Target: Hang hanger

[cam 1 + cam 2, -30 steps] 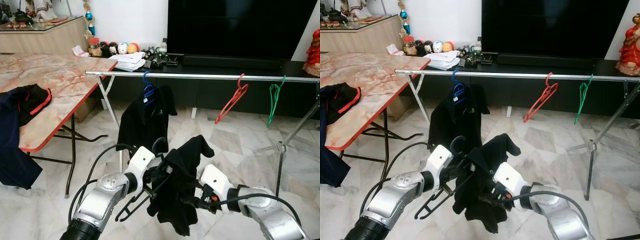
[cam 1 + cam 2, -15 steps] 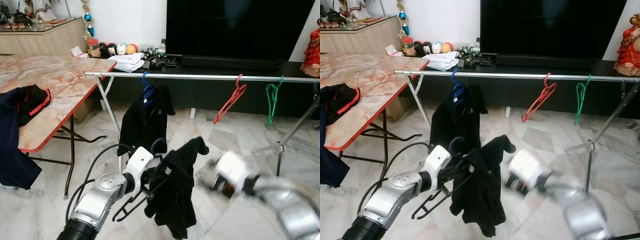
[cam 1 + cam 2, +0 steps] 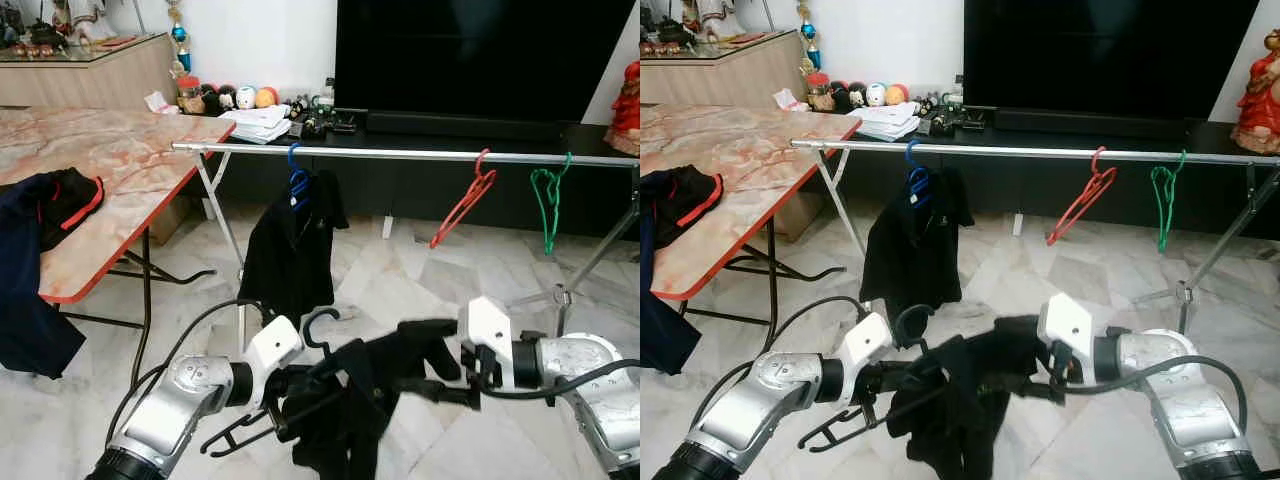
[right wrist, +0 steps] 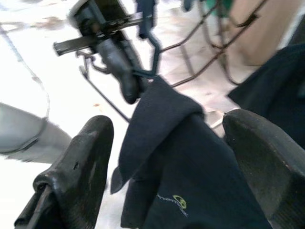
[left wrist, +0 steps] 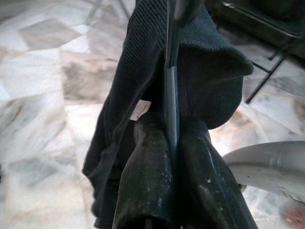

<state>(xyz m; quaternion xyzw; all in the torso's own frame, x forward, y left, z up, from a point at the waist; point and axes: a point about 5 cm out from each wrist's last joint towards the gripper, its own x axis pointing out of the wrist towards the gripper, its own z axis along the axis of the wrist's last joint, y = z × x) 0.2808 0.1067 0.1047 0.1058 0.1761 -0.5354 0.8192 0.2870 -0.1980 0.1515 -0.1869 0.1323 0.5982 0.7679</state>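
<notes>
I should grab the shirt by its folded collar (image 4: 159, 114) with my right gripper next, because the collar stands up while the shirt's cloth hangs loose below.
My left gripper (image 3: 287, 388) is shut on a black hanger (image 3: 318, 325), held low in front of me with its hook pointing up. A black shirt (image 3: 372, 392) is draped on that hanger and sags toward the floor. In the left wrist view the fingers (image 5: 147, 183) press together on the hanger's thin bar, with the shirt (image 5: 200, 71) just beyond. My right gripper (image 3: 440, 385) is at the shirt's right side, open. In the right wrist view its two fingers (image 4: 83, 160) stand wide apart with the shirt cloth (image 4: 190, 157) between them. The silver clothes rail (image 3: 420, 154) runs across behind.
On the rail hang a black shirt (image 3: 290, 255) on a blue hanger (image 3: 297, 182), a red hanger (image 3: 462, 205) and a green hanger (image 3: 547, 202). A marble-topped folding table (image 3: 130, 160) with dark clothes (image 3: 45, 205) stands at the left. A TV console (image 3: 460, 125) is behind the rail.
My right arm swung out to the right and its gripper now sits at the shirt's right side. The left gripper, hanger and shirt have dropped lower, and the shirt is stretched more sideways.
</notes>
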